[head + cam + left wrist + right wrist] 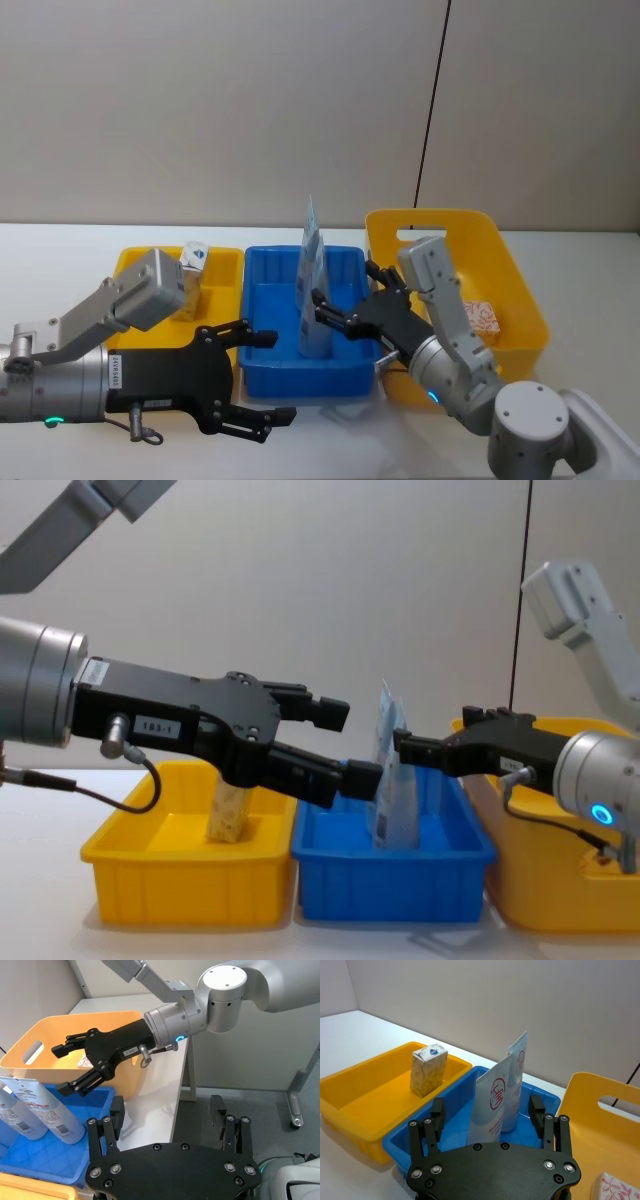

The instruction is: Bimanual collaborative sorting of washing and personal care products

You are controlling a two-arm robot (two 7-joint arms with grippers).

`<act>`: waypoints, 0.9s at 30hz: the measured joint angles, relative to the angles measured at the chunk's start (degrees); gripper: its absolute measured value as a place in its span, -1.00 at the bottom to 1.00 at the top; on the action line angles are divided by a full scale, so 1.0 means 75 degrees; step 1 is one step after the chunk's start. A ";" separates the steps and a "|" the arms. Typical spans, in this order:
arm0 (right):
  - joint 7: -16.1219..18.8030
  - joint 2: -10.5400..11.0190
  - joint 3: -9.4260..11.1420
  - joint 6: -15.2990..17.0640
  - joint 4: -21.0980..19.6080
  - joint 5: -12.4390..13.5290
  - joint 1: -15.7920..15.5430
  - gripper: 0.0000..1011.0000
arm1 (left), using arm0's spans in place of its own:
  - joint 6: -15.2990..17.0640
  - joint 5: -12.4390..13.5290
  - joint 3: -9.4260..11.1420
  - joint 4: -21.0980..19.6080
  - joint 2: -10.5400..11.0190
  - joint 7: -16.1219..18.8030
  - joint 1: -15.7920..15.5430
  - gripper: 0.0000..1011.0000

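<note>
My right gripper takes hold of the nearer tube by its flat upper end (319, 262) (401, 720) next, since the blue bin's sides surround the tube's lower half.
Two pale blue-and-white tubes (312, 290) stand upright in the blue bin (262, 300). My right gripper (335, 315) is open just to the right of them, jaws level with the nearer tube (492, 1097) and not touching it. One leaf-print pack (192, 275) stands in the left yellow bin (135, 265). Another pack (480, 317) lies in the right yellow bin (520, 300). My left gripper (265, 378) is open and holds nothing, hovering at the near edge between the left yellow bin and the blue bin. From the chest it reaches in from the left, left gripper (345, 745) close to the tubes (390, 790).
The three bins sit side by side on a white table (60, 260), against a grey wall. The table's near edge drops to the floor, seen from the left wrist beside the right arm (220, 995). Both arms crowd the space in front of the blue bin.
</note>
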 joint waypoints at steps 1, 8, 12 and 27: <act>0.0022 -0.0029 -0.0001 -0.0027 0.0103 -0.0017 0.0065 0.99 | 0.0001 0.0000 0.0000 0.0001 0.0000 0.0000 0.0000 0.98; 0.0107 -0.0169 -0.0003 -0.0134 0.0589 -0.0084 0.0384 0.98 | 0.0000 0.0000 0.0000 0.0000 -0.0001 0.0000 0.0000 0.98; 0.0154 -0.0250 -0.0003 -0.0189 0.0858 -0.0122 0.0548 0.99 | 0.0001 0.0000 0.0000 0.0001 0.0000 0.0000 0.0000 0.98; 0.0360 -0.0540 -0.0060 -0.0350 0.1766 -0.0277 0.1049 0.99 | 0.0001 0.0000 0.0000 0.0000 -0.0001 0.0000 0.0000 0.98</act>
